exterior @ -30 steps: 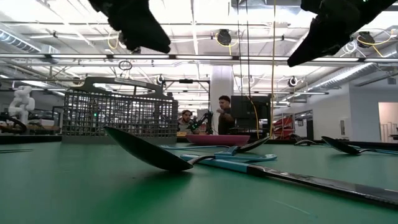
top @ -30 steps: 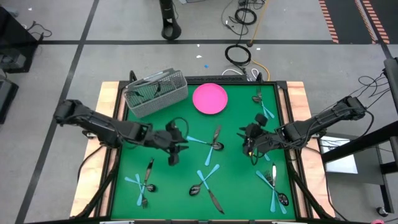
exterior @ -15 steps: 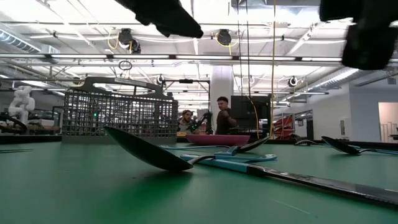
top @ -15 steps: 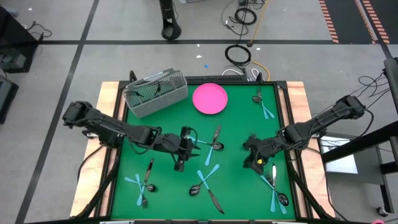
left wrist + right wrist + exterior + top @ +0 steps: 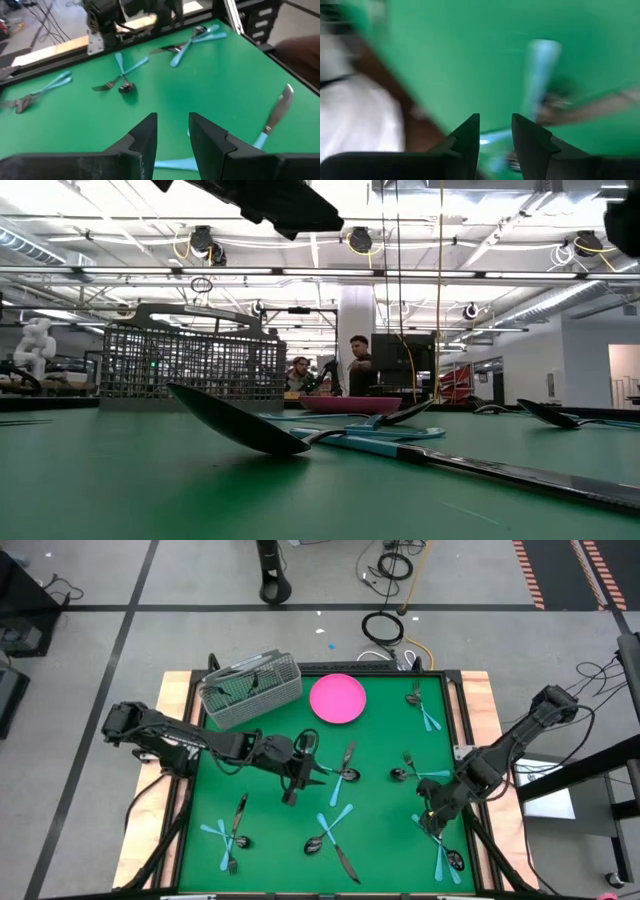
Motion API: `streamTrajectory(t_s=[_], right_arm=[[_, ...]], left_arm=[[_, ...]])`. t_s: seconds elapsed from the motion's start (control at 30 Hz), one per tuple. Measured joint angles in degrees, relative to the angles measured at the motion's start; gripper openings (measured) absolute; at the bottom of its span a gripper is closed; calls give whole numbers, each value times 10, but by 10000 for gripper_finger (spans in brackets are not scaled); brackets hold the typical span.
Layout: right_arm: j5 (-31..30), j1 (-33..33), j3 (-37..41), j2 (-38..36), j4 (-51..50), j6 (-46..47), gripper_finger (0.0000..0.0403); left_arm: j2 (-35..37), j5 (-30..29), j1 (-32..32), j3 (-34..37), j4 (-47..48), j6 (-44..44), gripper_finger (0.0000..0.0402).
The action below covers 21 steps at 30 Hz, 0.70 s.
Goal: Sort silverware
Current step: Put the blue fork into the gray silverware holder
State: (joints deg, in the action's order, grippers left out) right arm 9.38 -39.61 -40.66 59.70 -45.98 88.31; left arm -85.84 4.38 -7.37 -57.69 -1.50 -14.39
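Observation:
The fork should be grabbed next by its tined head (image 5: 557,100) with my right gripper. Its blue handle then stays free for my left gripper to take.
Silverware lies scattered on the green mat: crossed pairs at the centre (image 5: 340,766), near the far right corner (image 5: 422,708) and at the near right (image 5: 440,838), several more along the near side (image 5: 330,830). My left gripper (image 5: 302,776) hovers open just left of the centre pair; in the left wrist view (image 5: 172,134) a light blue handle (image 5: 170,163) lies below its fingers. My right gripper (image 5: 435,810) is open above the near-right pieces; the right wrist view (image 5: 495,131) is blurred, with a blue handle (image 5: 540,65) ahead.
A grey wire-mesh basket (image 5: 250,690) holding dark pieces stands at the far left, and a pink round plate (image 5: 337,698) beside it. A fork and spoon pair (image 5: 408,773) lies between the two grippers. In the low view a dark spoon (image 5: 240,425) lies close by.
My right gripper has swung from the mat's middle right toward the near right corner, dropping lower and passing out of the low view to the right. My left gripper has moved a little toward the table's right, up to the centre pair. No silverware has shifted.

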Motion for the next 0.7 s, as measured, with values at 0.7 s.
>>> streamTrajectory(t_s=[0.7], right_arm=[[-78,1,62,0,-25,67,194]], left_arm=[[0,0,32,0,-62,51,114]])
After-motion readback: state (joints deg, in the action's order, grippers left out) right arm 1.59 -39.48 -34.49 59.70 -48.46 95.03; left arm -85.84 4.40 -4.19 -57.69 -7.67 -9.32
